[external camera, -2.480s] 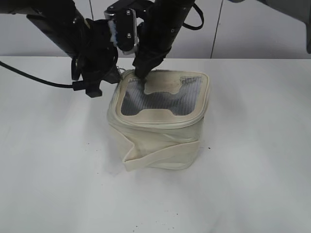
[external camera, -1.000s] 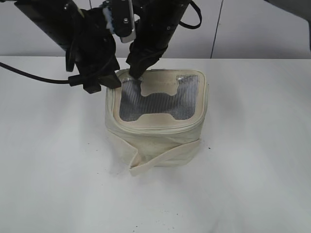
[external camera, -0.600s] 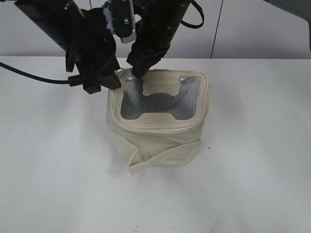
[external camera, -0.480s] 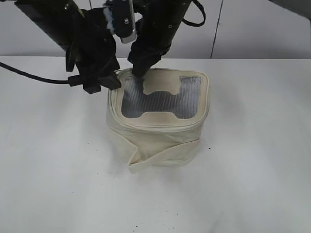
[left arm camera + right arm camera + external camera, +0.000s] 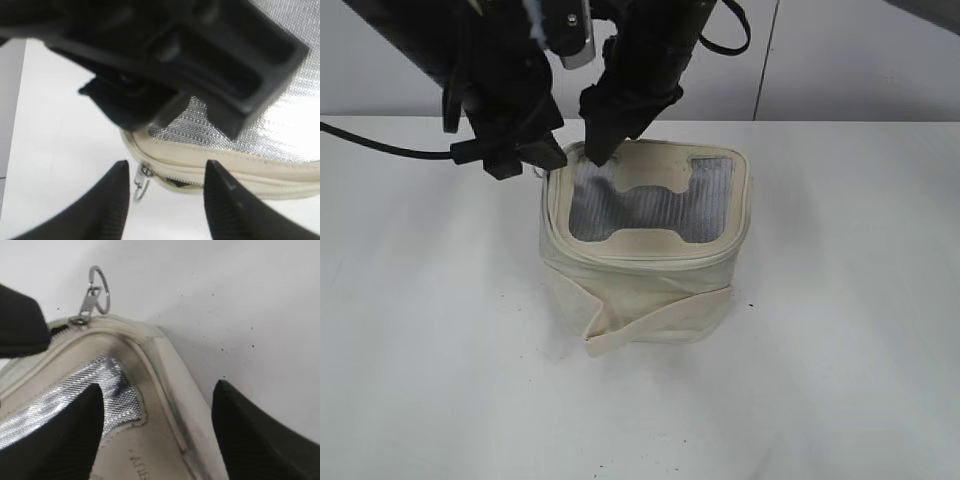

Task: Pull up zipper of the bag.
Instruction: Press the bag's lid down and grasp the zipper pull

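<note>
The bag's top panel lies wide and flat, so my right gripper should next grab the bag by its raised rim seam [image 5: 166, 407], which stands up as an edge.
The cream-white bag [image 5: 650, 280] stands mid-table, its grey ribbed top panel with the H-shaped patch facing up and the wide strap across its side. Its zipper [image 5: 210, 181] runs round the top rim, with a small gap showing in the track. A silver ring pull [image 5: 141, 181] hangs at the bag's far left corner, between the open jaws of my left gripper [image 5: 167, 197], untouched. My right gripper [image 5: 157, 435] is open and straddles the bag's top rim at the same corner [image 5: 595, 160]. The ring pull [image 5: 95, 290] shows just beyond it.
The white table [image 5: 840, 380] lies all round the bag. A black cable [image 5: 380, 148] trails over the table at far left. A pale wall stands behind the table's back edge.
Both arms have risen slightly at the bag's far left corner. The bag has shifted and settled a little; its top panel looks flatter than 2.5 s ago.
</note>
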Available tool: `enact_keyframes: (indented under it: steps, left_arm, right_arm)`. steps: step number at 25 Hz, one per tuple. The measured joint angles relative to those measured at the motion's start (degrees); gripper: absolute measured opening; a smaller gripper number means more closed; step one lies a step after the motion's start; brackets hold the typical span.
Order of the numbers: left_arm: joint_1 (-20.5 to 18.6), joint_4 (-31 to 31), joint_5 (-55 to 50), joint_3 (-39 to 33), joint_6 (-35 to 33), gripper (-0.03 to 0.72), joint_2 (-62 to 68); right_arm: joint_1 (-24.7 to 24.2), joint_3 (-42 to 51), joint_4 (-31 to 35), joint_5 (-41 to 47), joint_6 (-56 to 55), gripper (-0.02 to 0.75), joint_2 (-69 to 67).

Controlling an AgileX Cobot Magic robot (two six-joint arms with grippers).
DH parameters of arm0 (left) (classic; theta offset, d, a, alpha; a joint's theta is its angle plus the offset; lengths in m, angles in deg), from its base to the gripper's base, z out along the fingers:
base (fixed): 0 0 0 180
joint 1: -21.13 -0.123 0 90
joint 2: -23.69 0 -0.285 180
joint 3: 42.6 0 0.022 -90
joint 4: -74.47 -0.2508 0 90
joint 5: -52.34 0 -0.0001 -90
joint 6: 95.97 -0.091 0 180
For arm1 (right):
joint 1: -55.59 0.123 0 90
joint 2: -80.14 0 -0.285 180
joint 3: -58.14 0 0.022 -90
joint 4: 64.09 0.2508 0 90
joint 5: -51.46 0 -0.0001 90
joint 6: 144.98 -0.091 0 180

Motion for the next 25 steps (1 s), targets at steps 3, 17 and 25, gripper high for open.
enact_keyframes:
  steps: [3,17,25]
  left_arm:
    - [0.00,0.27,-0.54,0.00,0.05,0.375,-0.22]
    - [-4.44,3.26,-2.20,0.00,6.02,0.375,-3.49]
    - [-14.39,21.94,-5.74,0.00,0.36,0.402,-1.64]
  right_arm:
    - [-0.93,0.00,-0.06,0.05,-0.83,0.526,0.00]
    - [-2.36,0.00,0.39,0.05,9.38,0.527,0.01]
    - [-2.36,0.00,4.24,0.05,15.31,0.526,-0.31]
